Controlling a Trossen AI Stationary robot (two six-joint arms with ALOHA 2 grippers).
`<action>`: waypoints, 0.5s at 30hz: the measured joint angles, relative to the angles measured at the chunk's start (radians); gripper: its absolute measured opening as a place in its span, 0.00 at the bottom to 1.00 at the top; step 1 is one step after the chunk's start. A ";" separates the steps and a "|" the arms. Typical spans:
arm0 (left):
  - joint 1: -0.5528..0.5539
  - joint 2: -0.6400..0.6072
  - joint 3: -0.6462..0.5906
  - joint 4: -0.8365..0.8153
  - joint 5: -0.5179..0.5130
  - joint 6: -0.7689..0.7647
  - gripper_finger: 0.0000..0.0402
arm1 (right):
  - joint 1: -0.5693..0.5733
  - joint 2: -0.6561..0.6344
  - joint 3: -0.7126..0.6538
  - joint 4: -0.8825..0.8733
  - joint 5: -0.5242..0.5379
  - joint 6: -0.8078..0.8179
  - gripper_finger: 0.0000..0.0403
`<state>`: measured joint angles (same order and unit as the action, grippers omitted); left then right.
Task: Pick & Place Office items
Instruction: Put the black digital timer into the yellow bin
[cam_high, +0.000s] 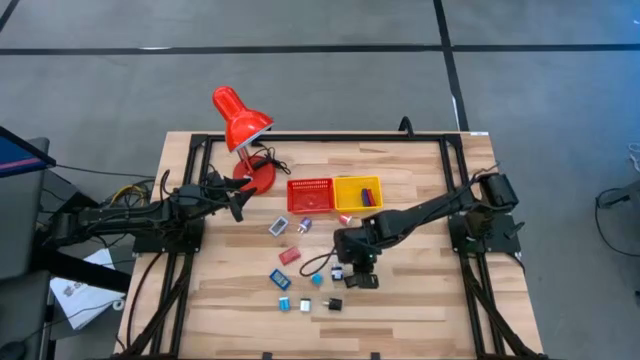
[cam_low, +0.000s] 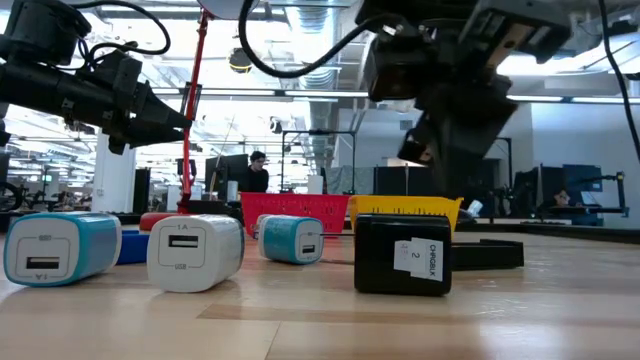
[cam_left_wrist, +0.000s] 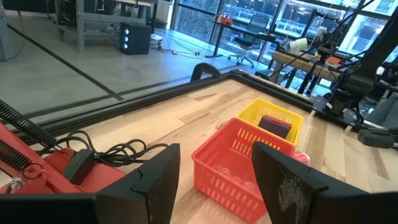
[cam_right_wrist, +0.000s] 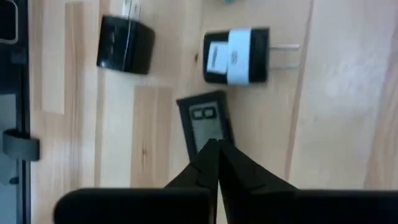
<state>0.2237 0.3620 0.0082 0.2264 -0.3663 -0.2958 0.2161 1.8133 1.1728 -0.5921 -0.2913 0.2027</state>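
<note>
My right gripper's fingers are shut above the flat black piece (cam_right_wrist: 198, 107); I'll reopen them, then lower and close them on its grey screen's sides.
Several small office items lie scattered on the wooden table (cam_high: 420, 300): cyan and white chargers (cam_low: 195, 252), a black block (cam_low: 403, 255), a red piece (cam_high: 290, 255) and a flat black piece with a grey screen (cam_right_wrist: 205, 121). My right gripper (cam_right_wrist: 214, 152) hangs shut just above that flat piece, fingers slanting down; the low view shows my right gripper (cam_low: 440, 130) clear of the table. A black-and-white plug (cam_right_wrist: 239, 56) lies beside the flat piece. My left gripper (cam_left_wrist: 214, 186) waits open in the air by the lamp base (cam_high: 262, 178).
A red mesh basket (cam_high: 310, 195) and a yellow one (cam_high: 345, 186) stand side by side at the table's middle far side; the yellow one holds a few pieces. The red desk lamp (cam_high: 240, 118) and its cord stand at the far left.
</note>
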 joint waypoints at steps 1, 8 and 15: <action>0.000 0.000 0.000 0.000 0.000 0.000 0.49 | 0.002 0.003 0.000 -0.005 0.001 0.006 0.00; 0.000 0.000 0.000 0.000 0.000 0.000 0.49 | 0.033 0.005 -0.001 -0.040 0.142 0.068 0.11; 0.000 0.000 0.000 -0.001 0.000 0.000 0.49 | 0.072 0.005 -0.001 -0.044 0.144 0.084 0.39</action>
<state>0.2240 0.3618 0.0082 0.2259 -0.3664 -0.2958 0.2881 1.8183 1.1721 -0.6357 -0.1470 0.2865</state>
